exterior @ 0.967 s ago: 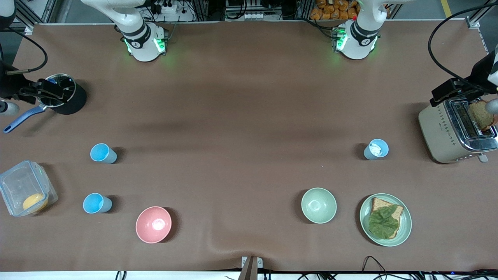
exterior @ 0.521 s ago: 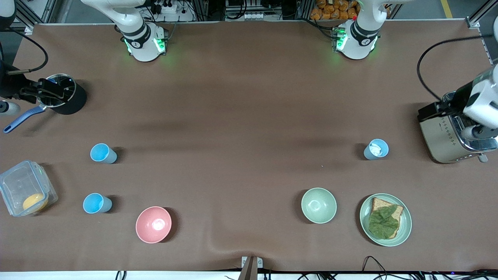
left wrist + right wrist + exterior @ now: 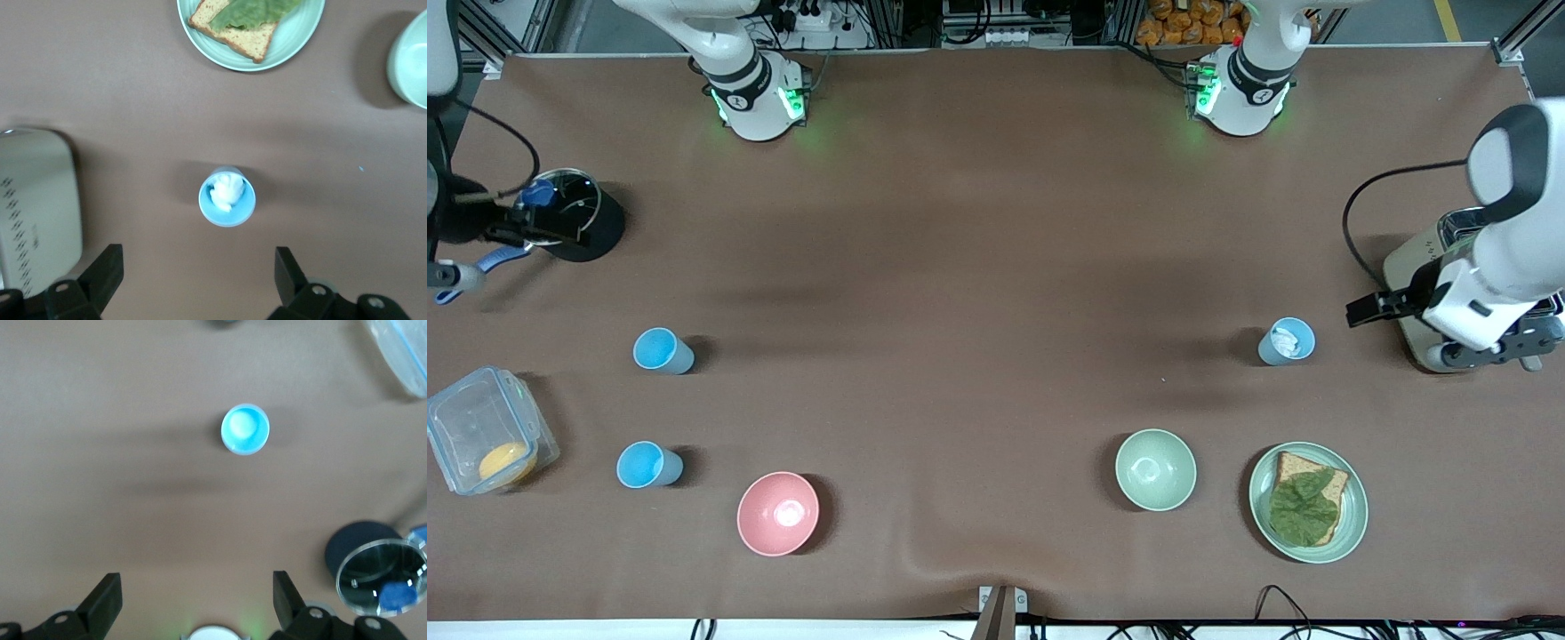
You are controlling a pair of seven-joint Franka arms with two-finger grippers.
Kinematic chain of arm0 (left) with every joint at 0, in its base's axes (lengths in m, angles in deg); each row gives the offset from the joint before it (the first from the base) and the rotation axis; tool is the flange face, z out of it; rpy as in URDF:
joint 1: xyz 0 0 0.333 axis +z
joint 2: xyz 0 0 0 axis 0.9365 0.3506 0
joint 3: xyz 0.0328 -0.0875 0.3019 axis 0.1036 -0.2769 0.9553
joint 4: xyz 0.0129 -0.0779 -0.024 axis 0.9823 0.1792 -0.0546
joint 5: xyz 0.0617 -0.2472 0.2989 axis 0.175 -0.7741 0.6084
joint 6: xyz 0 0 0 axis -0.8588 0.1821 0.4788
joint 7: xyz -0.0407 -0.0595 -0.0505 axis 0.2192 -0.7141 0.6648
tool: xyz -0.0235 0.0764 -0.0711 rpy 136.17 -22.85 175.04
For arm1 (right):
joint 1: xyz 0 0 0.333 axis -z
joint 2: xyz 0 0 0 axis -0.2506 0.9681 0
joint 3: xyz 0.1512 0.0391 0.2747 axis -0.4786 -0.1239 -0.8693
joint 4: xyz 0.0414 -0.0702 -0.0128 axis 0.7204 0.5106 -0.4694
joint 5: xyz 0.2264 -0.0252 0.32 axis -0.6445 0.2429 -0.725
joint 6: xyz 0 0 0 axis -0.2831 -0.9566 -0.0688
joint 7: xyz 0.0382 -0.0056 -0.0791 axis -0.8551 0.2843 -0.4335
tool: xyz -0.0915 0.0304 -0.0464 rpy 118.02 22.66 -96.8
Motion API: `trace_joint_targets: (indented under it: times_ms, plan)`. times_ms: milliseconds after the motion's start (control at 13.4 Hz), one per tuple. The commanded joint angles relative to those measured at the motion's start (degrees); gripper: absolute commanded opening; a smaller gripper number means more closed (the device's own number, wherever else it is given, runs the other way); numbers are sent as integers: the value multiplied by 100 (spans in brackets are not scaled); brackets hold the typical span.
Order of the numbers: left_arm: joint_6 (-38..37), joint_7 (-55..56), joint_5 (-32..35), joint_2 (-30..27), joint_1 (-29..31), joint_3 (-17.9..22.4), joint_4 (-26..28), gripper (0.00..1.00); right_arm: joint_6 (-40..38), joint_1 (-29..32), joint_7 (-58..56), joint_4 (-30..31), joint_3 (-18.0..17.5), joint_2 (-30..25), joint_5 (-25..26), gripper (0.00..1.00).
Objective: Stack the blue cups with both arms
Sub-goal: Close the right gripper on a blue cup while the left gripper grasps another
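Next, the left gripper grips the paler cup by its rim (image 3: 1293, 320) (image 3: 227, 225) to bring it over for stacking with the other blue cups.
Three blue cups stand upright on the brown table. Two bright ones are toward the right arm's end, one (image 3: 663, 349) farther from the front camera than the other (image 3: 647, 465). A paler cup (image 3: 1287, 340) with something white inside stands near the toaster. My left gripper (image 3: 197, 283) is open and empty, high over the table beside the pale cup (image 3: 227, 197). My right gripper (image 3: 193, 603) is open and empty, high over the table beside a bright cup (image 3: 245, 429). The left arm (image 3: 1494, 258) covers the toaster; the right arm (image 3: 445, 213) is at the table's end by the pot.
A pink bowl (image 3: 777, 513), a pale green bowl (image 3: 1155, 468) and a green plate (image 3: 1352, 524) with bread and lettuce lie near the front edge. A toaster (image 3: 37, 207), a black pot with glass lid (image 3: 574, 218) and a clear container (image 3: 480, 440) stand at the table's ends.
My left arm has swung from over the toaster toward the pale cup. My right arm has shifted slightly by the pot. The cups have not moved.
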Motion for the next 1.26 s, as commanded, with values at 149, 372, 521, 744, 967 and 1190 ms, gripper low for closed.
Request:
trace_joint_targets:
  times_ms: [149, 372, 521, 744, 967, 1190]
  plan:
    - [1143, -170, -41, 259, 7, 5, 946, 100, 972, 199, -71, -77, -29, 1378, -76, 100]
    - [1504, -188, -50, 611, 7, 5, 1096, 100, 1614, 313, -368, -77, -29, 2047, -24, 100]
    - [1750, -197, -50, 796, 42, 5, 1140, 100, 1791, 453, -773, -77, -29, 2250, -15, 100]
    - [1908, -197, -50, 1024, 51, -3, 1149, 100, 2011, 568, -967, 36, -29, 2594, -15, 100]
    - [1953, -197, -50, 1130, 86, -3, 1167, 78, 2589, 612, -1151, 423, -29, 2664, -23, 100]
    - [1953, -197, -50, 1218, 78, -12, 1158, 25, 2785, 779, -1477, 485, -47, 2814, -94, 86]
